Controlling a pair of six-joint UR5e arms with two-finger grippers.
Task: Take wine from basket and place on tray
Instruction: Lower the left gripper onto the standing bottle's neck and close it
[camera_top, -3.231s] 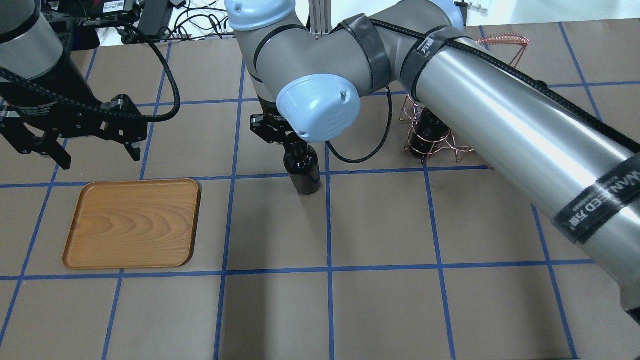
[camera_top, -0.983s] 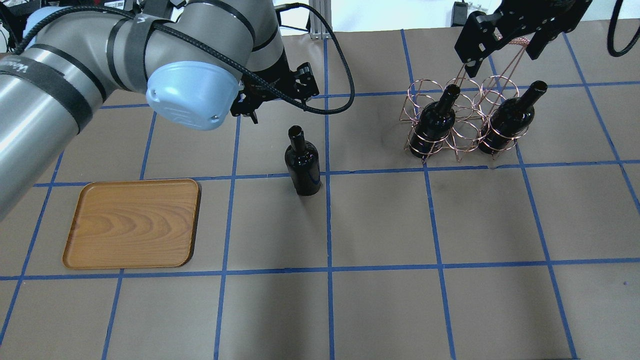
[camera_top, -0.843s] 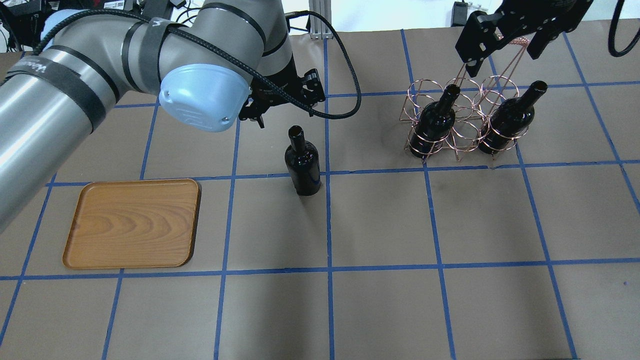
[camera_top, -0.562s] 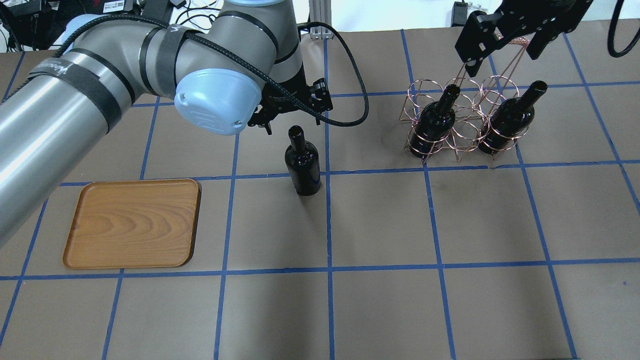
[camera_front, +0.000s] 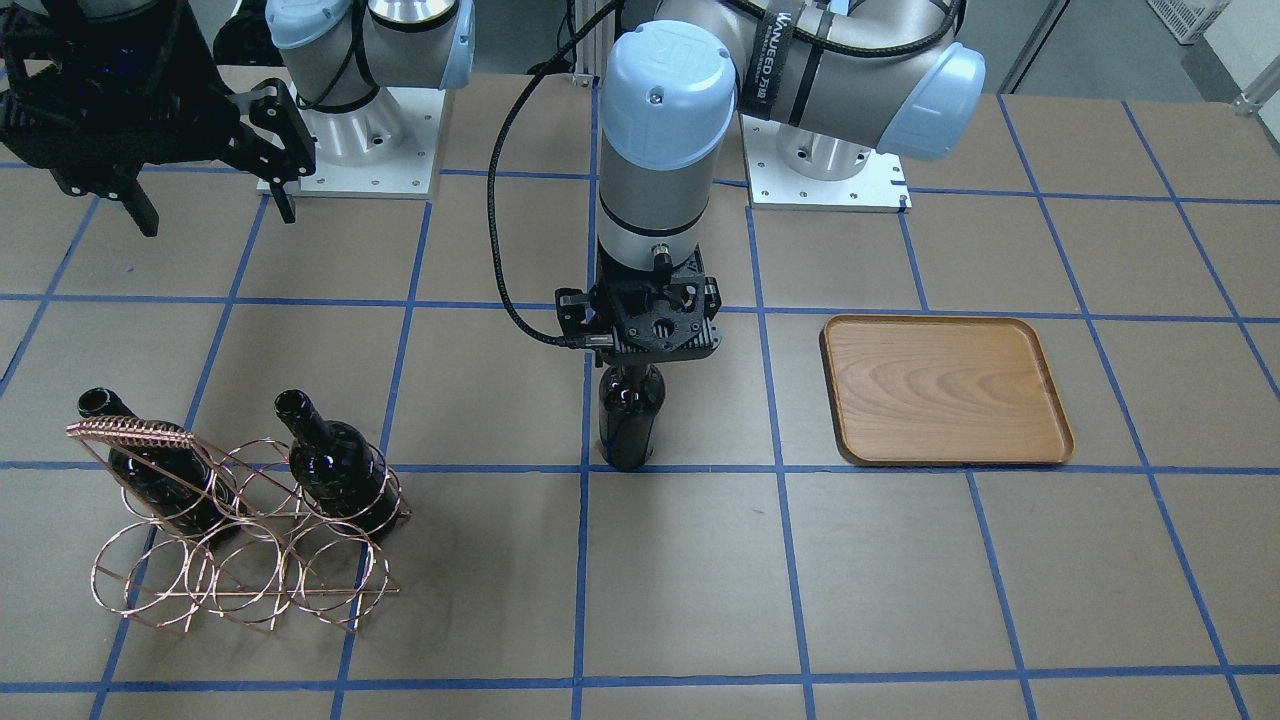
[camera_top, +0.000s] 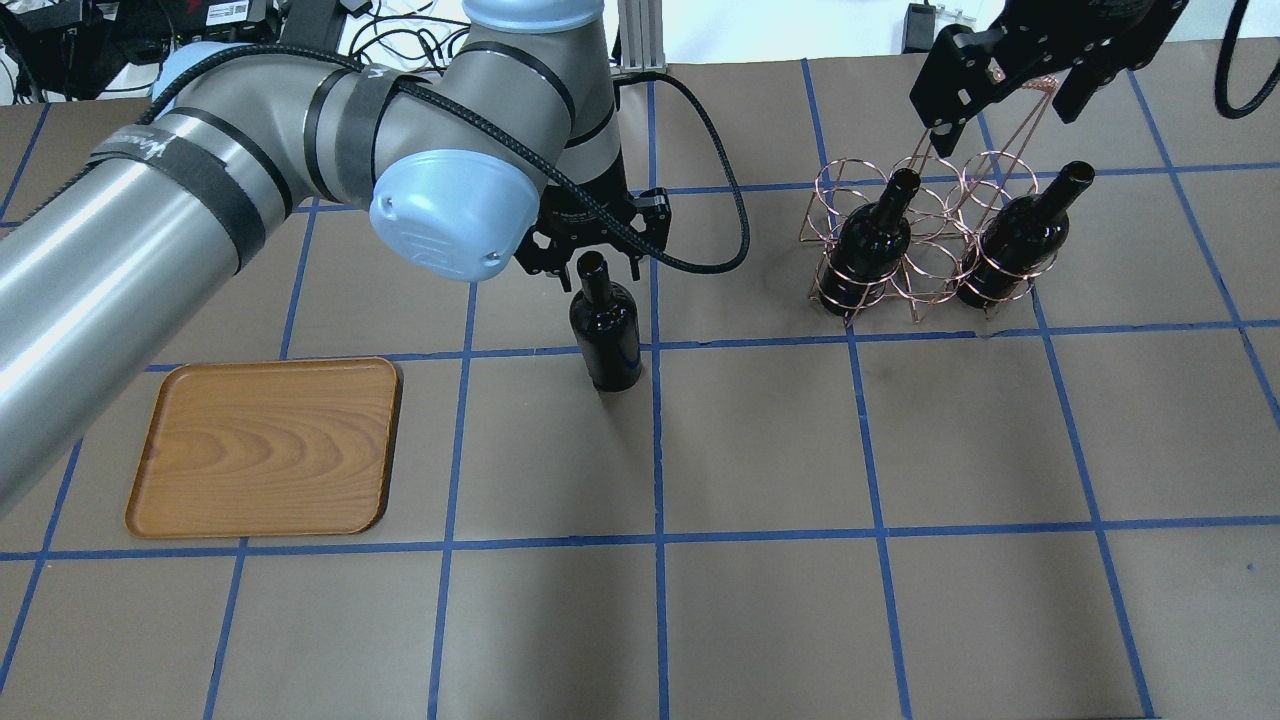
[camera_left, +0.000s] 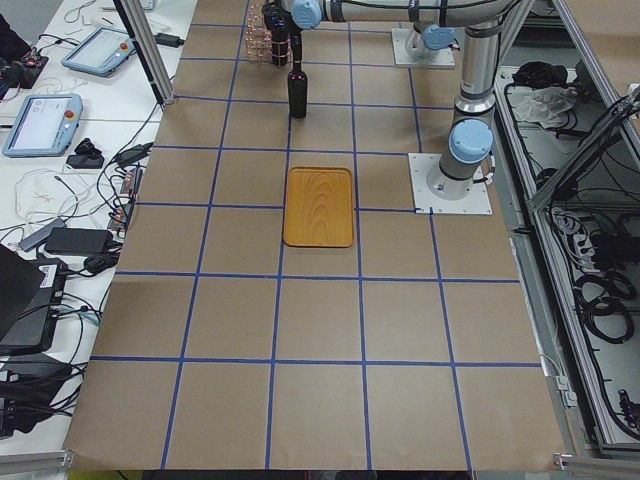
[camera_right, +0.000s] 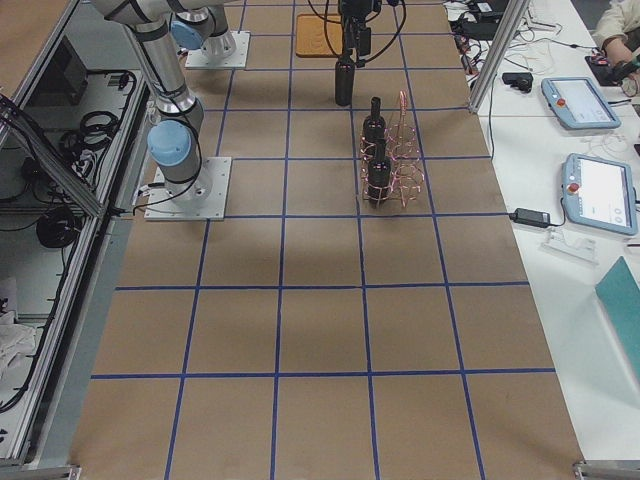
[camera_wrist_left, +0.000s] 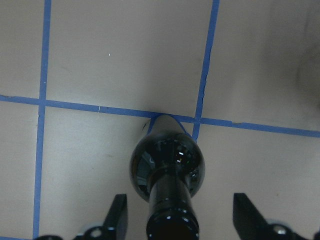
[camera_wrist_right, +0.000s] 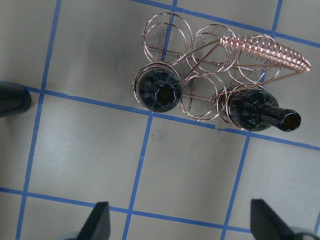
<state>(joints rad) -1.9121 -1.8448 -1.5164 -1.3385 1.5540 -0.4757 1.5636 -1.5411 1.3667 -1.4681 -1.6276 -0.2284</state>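
Note:
The left gripper picks up the dark glossy bottle by its neck (camera_wrist_left: 170, 197) next, to place the wine on the tray.
One wine bottle (camera_top: 606, 335) stands upright on the table's middle, away from the basket; it also shows in the front view (camera_front: 630, 425). My left gripper (camera_top: 592, 268) is open, and its fingers (camera_wrist_left: 116, 220) straddle the bottle's neck (camera_wrist_left: 172, 220) without touching it. The copper wire basket (camera_top: 925, 265) at the right holds two more bottles (camera_top: 872, 245) (camera_top: 1012, 245). My right gripper (camera_top: 1000, 110) is open and empty above the basket (camera_wrist_right: 210, 65). The wooden tray (camera_top: 265, 445) lies flat and empty at the left.
The table is brown paper with a blue tape grid. The basket's coil-wrapped handle (camera_front: 125, 432) rises above its rings. Both arm bases (camera_front: 350, 150) stand at the robot's edge of the table. Cables and devices (camera_top: 250, 20) lie beyond the far edge.
The right arm let go of the middle bottle and withdrew over the basket. In the last second the left arm swung right until its open fingers straddle the bottle's neck.

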